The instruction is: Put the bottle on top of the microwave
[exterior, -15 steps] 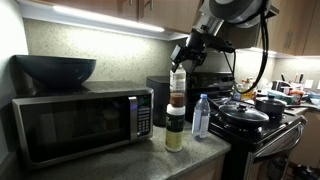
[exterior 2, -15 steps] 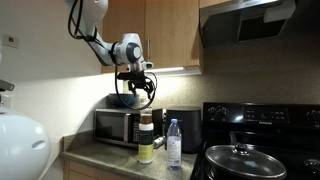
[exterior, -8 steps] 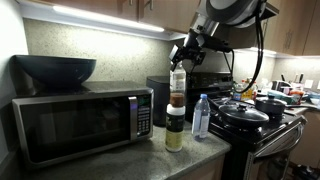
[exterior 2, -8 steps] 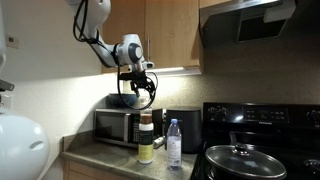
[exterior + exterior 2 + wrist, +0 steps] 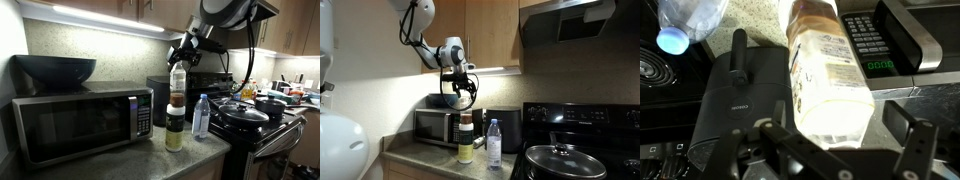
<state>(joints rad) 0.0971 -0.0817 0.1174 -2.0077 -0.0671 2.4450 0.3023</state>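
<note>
The bottle's top (image 5: pixel 179 71) (image 5: pixel 835 115) sits between my gripper's fingers, so it is now time to close on it.
The bottle (image 5: pixel 177 88), clear with a white cap and a brown band low down, stands upright on a yellowish jar (image 5: pixel 175 130) on the counter, right of the microwave (image 5: pixel 80 122). It also shows in an exterior view (image 5: pixel 466 120). My gripper (image 5: pixel 181 55) hangs just over the bottle's top, also seen in an exterior view (image 5: pixel 461 92). In the wrist view the gripper (image 5: pixel 840 128) is open, its fingers straddling the bottle (image 5: pixel 825 60) with gaps on both sides. The microwave's button panel (image 5: pixel 865 40) is beyond.
A dark bowl (image 5: pixel 55 68) takes up much of the microwave's top. A water bottle with a blue cap (image 5: pixel 201 117) stands beside the jar. A black appliance (image 5: pixel 740 90) sits behind them. A stove with a lidded pan (image 5: pixel 245 115) is to the right. Cabinets hang overhead.
The arm and gripper have shifted slightly toward the microwave side. The bottle has stayed on the jar.
</note>
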